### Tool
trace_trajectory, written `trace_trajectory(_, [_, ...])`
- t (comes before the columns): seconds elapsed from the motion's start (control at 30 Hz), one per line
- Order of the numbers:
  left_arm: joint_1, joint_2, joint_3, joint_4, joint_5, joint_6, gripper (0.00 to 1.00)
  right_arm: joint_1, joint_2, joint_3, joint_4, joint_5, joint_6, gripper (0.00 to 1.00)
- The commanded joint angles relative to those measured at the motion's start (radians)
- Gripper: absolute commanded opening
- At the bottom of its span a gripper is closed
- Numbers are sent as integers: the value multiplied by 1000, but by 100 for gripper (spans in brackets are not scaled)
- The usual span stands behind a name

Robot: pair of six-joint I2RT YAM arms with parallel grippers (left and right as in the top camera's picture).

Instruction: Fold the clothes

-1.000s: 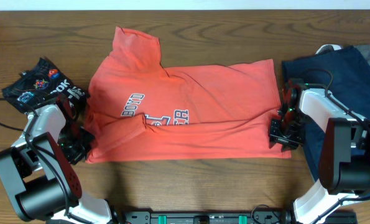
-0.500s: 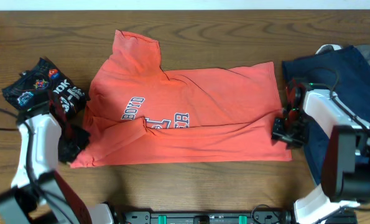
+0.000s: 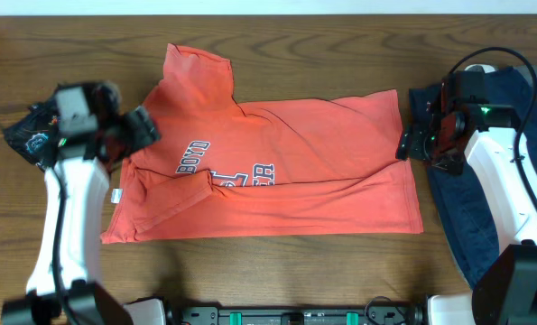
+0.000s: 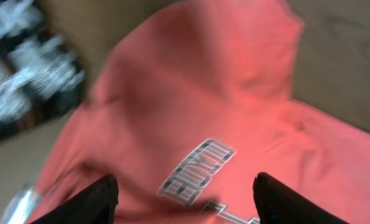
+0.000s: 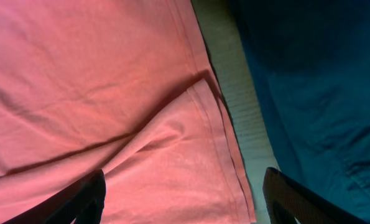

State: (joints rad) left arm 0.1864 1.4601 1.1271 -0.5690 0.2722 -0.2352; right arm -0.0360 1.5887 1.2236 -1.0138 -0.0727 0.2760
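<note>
The left gripper needs to grab the coral-red T-shirt (image 3: pixel 277 181) next by its far sleeve near the shoulder (image 3: pixel 192 81), so that it can fold the T-shirt's far side over the lettering.
The coral-red T-shirt (image 3: pixel 277 181) lies spread across the middle of the table, its near edge folded up over the chest lettering (image 3: pixel 223 167). My left gripper (image 3: pixel 140 134) hangs above the shirt's left edge, open and holding nothing. In the left wrist view its gripper (image 4: pixel 185 208) frames blurred lettering (image 4: pixel 197 171) below. My right gripper (image 3: pixel 412 144) stands open at the shirt's right edge. The right wrist view shows that gripper (image 5: pixel 185 205) empty over the shirt's hem (image 5: pixel 219 143). A navy garment (image 3: pixel 507 190) lies at the right, a black printed tee (image 3: pixel 33 135) at the left.
A strip of bare wooden table (image 5: pixel 244 118) separates the shirt's hem from the navy garment (image 5: pixel 315 81). The black tee (image 4: pixel 23 68) lies close beside the shirt's left sleeve. Bare wood (image 3: pixel 277 266) runs along the table's near side.
Both grippers have opened and let go of the shirt's edges. Both arms lifted and moved toward the far side. The shirt's near-left corner now lies flat.
</note>
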Motion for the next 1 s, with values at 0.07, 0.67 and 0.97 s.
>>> trace_trajectory(0.07, [-60, 177, 172, 70, -4, 87, 75, -10, -8, 12, -26, -14, -24, 79])
trace_trajectory(0.67, [-71, 715, 314, 745, -22, 138, 75, -8, -8, 12, -26, -14, -30, 79])
trace_trajectory(0.97, [-97, 841, 314, 864, -22, 138, 73, -8, -8, 12, -25, -14, -26, 78])
